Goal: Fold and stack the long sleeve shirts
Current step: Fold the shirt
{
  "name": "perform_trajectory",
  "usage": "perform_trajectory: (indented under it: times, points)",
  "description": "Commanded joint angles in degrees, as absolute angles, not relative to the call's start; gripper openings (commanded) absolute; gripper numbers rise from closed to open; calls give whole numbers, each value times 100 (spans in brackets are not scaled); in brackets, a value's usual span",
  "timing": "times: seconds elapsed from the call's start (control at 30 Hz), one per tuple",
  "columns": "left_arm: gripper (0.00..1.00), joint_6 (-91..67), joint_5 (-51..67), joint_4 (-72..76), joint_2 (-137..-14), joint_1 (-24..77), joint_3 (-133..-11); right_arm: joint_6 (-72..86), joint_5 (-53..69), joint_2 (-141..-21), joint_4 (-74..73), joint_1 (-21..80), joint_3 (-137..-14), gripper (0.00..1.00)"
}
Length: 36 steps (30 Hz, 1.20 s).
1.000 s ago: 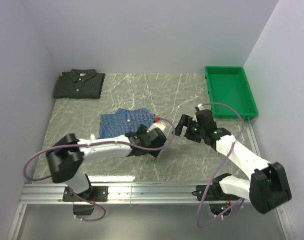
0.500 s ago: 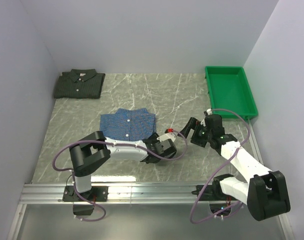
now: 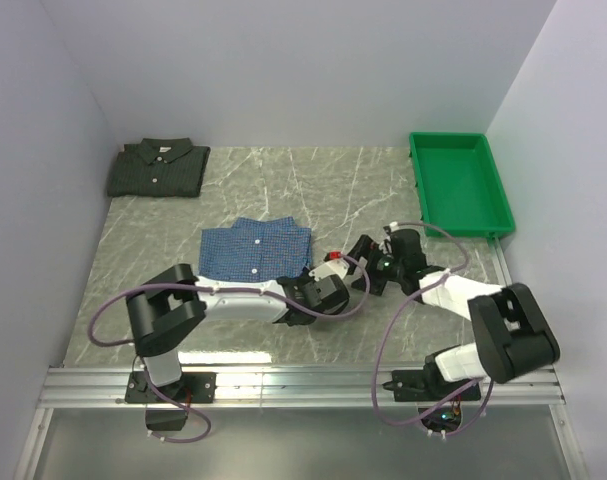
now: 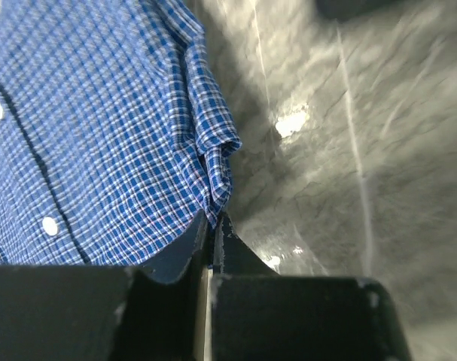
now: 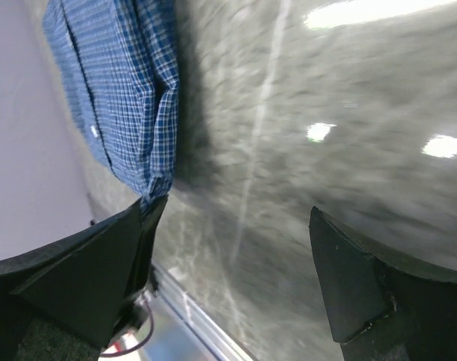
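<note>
The right gripper grabs the bunched middle of the right edge of the blue check shirt next, beside my left gripper, to turn the shirt for stacking.
The folded blue check shirt lies at mid-table. In the left wrist view its near right corner hangs bunched between the jaws, and my left gripper is shut on that cloth. From the top view that gripper sits low at the shirt's front right corner. My right gripper hovers just right of it, open, with nothing between its fingers; the blue shirt lies beyond its left finger. The dark green-grey shirt rests folded at the back left.
A green plastic tray stands at the back right corner. Purple cables loop from both arms over the near table. The metal rail runs along the front edge. Grey walls close in the left, back and right sides.
My left gripper has closed on the blue shirt's front right corner. The right arm has swung left and folded in, bringing its open gripper close to that corner.
</note>
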<state>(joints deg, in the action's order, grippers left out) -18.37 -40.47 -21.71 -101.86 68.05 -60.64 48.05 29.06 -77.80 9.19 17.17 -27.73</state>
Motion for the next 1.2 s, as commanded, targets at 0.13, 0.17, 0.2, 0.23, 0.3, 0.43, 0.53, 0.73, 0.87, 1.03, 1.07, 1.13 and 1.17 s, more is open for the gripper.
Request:
perform_trajectory:
  times: [0.13, 0.17, 0.2, 0.23, 0.3, 0.43, 0.53, 0.73, 0.87, 1.03, 1.07, 1.13, 1.17]
  points:
    - [1, -2364, -3569, -1775, -9378, 6750, -5889, 6028, 2962, -8955, 2758, 2662, -3137, 100]
    - [1, -2382, -3551, -1784, -9352, 6750, -5871, 6151, 2971, -9182, 3056, 2724, -3164, 100]
    - [1, -2382, -3507, -1784, -9317, 6750, -5854, 6370, 2979, -9272, 3206, 2759, -3173, 100]
    - [1, -2417, -3489, -1793, -9299, 6741, -5854, 6433, 2910, -9351, 3330, 2838, -3199, 100]
    - [1, -2426, -3454, -1767, -9255, 6733, -5810, 6538, 2865, -9518, 3471, 2883, -3260, 100]
    - [1, -2522, -3402, -1723, -9194, 6697, -5766, 6557, 2865, -9703, 3455, 2944, -3505, 100]
    - [1, -2566, -3296, -1626, -9123, 6680, -5766, 6486, 2804, -9870, 3156, 3041, -3717, 100]
    - [1, -2698, -2893, -1477, -9070, 6636, -5818, 6697, 2839, -10414, 3409, 3366, -3858, 93]
    - [1, -2830, -2655, -1354, -9018, 6636, -5722, 6759, 2856, -10713, 3647, 3419, -3937, 87]
    - [1, -3154, -2435, -1301, -9018, 6636, -5616, 6583, 2663, -10810, 3569, 3410, -4034, 72]
    - [0, -3199, -2400, -1292, -8965, 6636, -5590, 6592, 2663, -10819, 3586, 3410, -4034, 69]
    - [1, -3296, -2277, -1248, -8912, 6636, -5581, 6627, 2672, -10846, 3638, 3419, -3999, 59]
    - [0, -3322, -2285, -1292, -8886, 6636, -5598, 6636, 2663, -10837, 3665, 3402, -3982, 54]
